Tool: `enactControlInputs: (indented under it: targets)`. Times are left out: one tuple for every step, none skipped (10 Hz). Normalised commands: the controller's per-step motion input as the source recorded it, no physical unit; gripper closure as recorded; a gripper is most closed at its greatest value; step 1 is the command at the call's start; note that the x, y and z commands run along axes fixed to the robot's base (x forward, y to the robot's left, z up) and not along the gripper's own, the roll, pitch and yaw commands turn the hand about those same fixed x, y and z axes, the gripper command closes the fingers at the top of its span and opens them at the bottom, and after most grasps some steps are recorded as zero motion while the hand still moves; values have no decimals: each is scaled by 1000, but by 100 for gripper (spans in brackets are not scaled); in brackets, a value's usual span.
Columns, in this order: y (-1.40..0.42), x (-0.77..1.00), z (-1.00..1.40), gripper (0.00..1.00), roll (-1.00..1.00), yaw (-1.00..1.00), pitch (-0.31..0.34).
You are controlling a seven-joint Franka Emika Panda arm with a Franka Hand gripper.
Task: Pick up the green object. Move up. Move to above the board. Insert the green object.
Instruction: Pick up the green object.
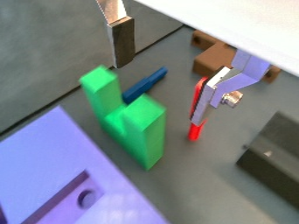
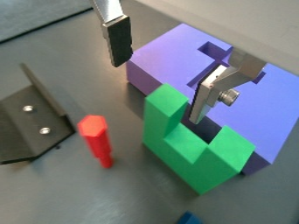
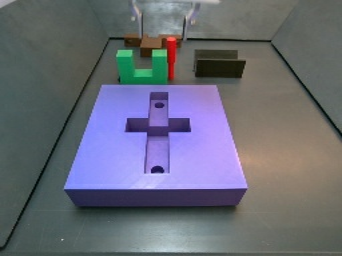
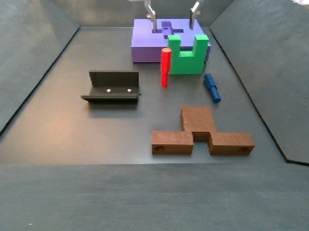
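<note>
The green object has to go into the board, so I will grab one of its upright prongs with my gripper next.
The green object (image 1: pixel 126 118) is a bright green U-shaped block. It stands prongs up on the floor against the short end of the lavender-purple board (image 3: pixel 187 140), and shows in both side views (image 3: pixel 144 66) (image 4: pixel 187 50). My gripper (image 1: pixel 163 83) is open and empty and hovers above the green object without touching it. One finger (image 2: pixel 117 42) is over the bare floor. The other finger (image 2: pixel 214 89) is over the board's edge (image 2: pixel 176 66). The gripper is at the top of both side views (image 3: pixel 166 22) (image 4: pixel 173 14).
A thin red peg (image 4: pixel 165 67) stands upright beside the green object. A blue peg (image 4: pixel 211 87) lies on the floor nearby. A dark olive angle bracket (image 3: pixel 219 65), a brown piece (image 4: pixel 200 137) and the board are also on the floor.
</note>
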Motion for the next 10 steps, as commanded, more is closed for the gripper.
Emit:
enactControlInputs:
  targets:
    - [-331, 0, -377, 0, 0, 26, 0]
    - [-66, 0, -377, 0, 0, 0, 0]
    - [0, -57, -371, 0, 17, 0, 0]
    - [0, 0, -351, 0, 43, 0, 0]
    - [0, 0, -383, 0, 44, 6, 0]
    - [0, 0, -374, 0, 44, 3, 0]
    - [0, 0, -371, 0, 51, 14, 0]
    - [0, 0, -283, 0, 39, 20, 0]
    - [0, 0, 0, 0, 0, 0, 0]
    - [0, 0, 0, 100, 0, 0, 0]
